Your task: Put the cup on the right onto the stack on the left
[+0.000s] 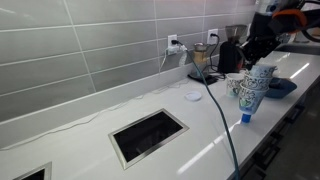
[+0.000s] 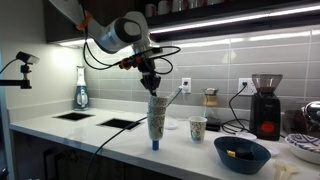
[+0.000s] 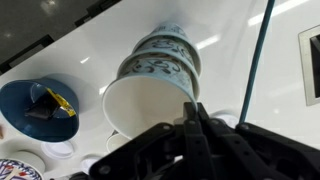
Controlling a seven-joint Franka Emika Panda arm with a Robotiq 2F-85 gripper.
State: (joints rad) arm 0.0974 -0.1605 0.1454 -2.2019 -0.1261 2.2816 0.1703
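Note:
My gripper releases the top cup now, since the top cup's lower body (image 1: 261, 75) (image 3: 158, 68) sits inside the rim of the cup below, in line with the stack.
The stack (image 2: 157, 122) of nested white cups with teal pattern stands as a tall column on the white counter; it also shows in an exterior view (image 1: 254, 90) and in the wrist view (image 3: 162, 52). My gripper (image 2: 152, 88) is right above it and shut on the rim of the topmost nested cup (image 3: 148, 105), pinching the rim between the fingertips (image 3: 190, 108). A single cup (image 2: 198, 127) stands upright alone on the counter just right of the stack, apart from it, and shows in an exterior view (image 1: 235, 85).
A dark blue bowl (image 2: 240, 152) with something yellow inside sits near the front edge, also in the wrist view (image 3: 35, 105). A coffee grinder (image 2: 265, 105) stands by the tiled wall. Rectangular openings (image 1: 148, 135) lie in the counter. A cable (image 1: 220, 120) hangs across the counter.

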